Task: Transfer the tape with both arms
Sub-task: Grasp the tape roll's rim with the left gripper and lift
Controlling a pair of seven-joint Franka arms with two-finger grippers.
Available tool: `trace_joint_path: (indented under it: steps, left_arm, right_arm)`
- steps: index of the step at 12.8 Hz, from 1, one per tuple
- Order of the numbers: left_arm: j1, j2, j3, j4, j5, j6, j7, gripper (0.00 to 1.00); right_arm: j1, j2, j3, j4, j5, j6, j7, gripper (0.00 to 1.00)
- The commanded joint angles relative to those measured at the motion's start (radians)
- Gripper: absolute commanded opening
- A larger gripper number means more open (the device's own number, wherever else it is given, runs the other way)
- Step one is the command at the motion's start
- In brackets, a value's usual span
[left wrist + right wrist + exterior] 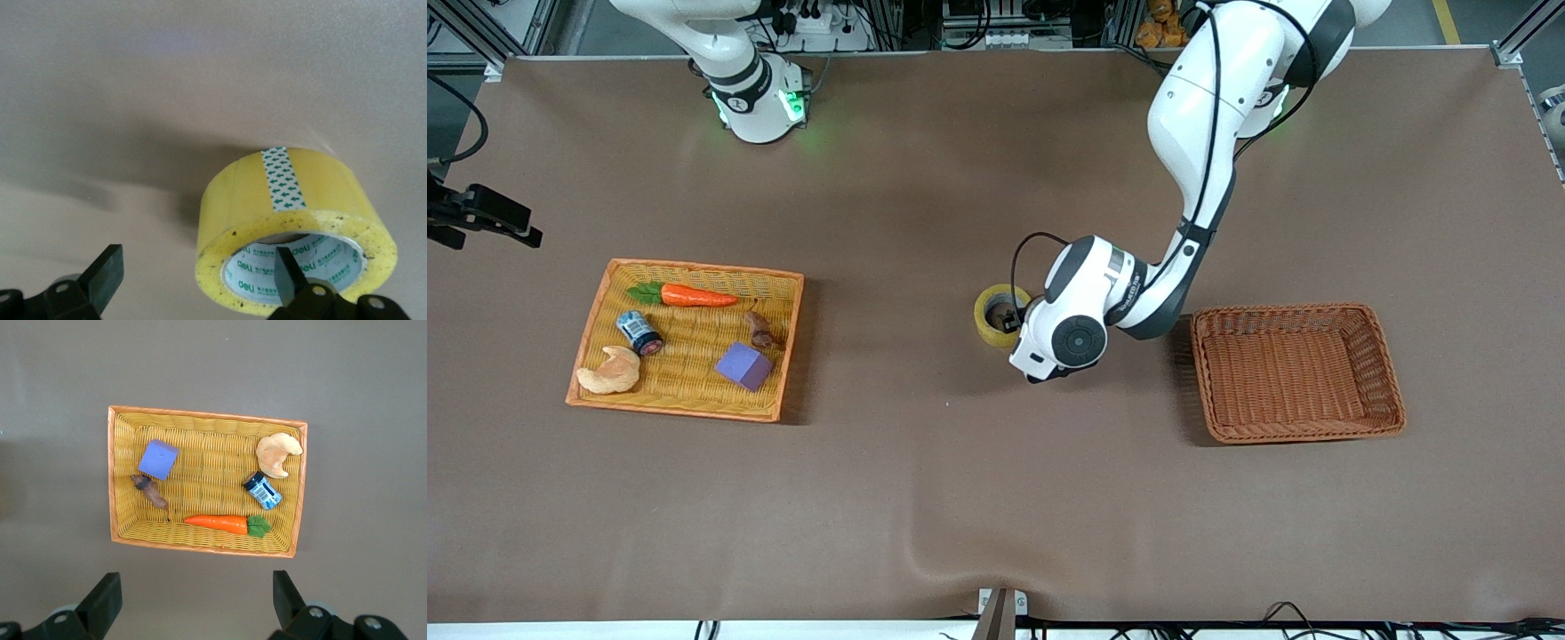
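Observation:
The yellow tape needs to go to the brown wicker basket, so next my left gripper needs to grab it by its side (213, 277) beside the tape's core.
The yellow tape (989, 307) lies flat on the brown table near its middle, hole upward. My left arm reaches down to it, and my left gripper (1009, 320) is open at the roll. In the left wrist view, one finger (285, 270) stands inside the grey-white core of the tape (293, 193) and the other finger (107, 273) stands well outside it, so part of the roll's wall lies between the jaws without being squeezed. My right gripper (195, 587) hangs open and empty high above the table beside the yellow tray (120, 473); it is at the left edge of the front view.
The yellow tray (596, 329) toward the right arm's end holds a carrot (694, 296), a small can (639, 332), a croissant (611, 372), a purple cube (743, 365) and a brown piece (761, 331). A brown wicker basket (1294, 431) stands beside the left arm's elbow.

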Motion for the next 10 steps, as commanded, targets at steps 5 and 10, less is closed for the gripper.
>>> trace_joint_path:
  steps: [5,10]
  left_arm:
    - [-0.046,0.009,0.007,0.013,0.219,0.074,-0.111,1.00]
    - [-0.053,0.012,0.009,0.013,0.231,0.081,-0.107,1.00]
  right_arm:
    - [-0.024,-0.001,0.015,0.013,-0.008,-0.008,-0.004,1.00]
    - [-0.024,0.000,0.015,0.013,-0.008,-0.008,-0.004,1.00]
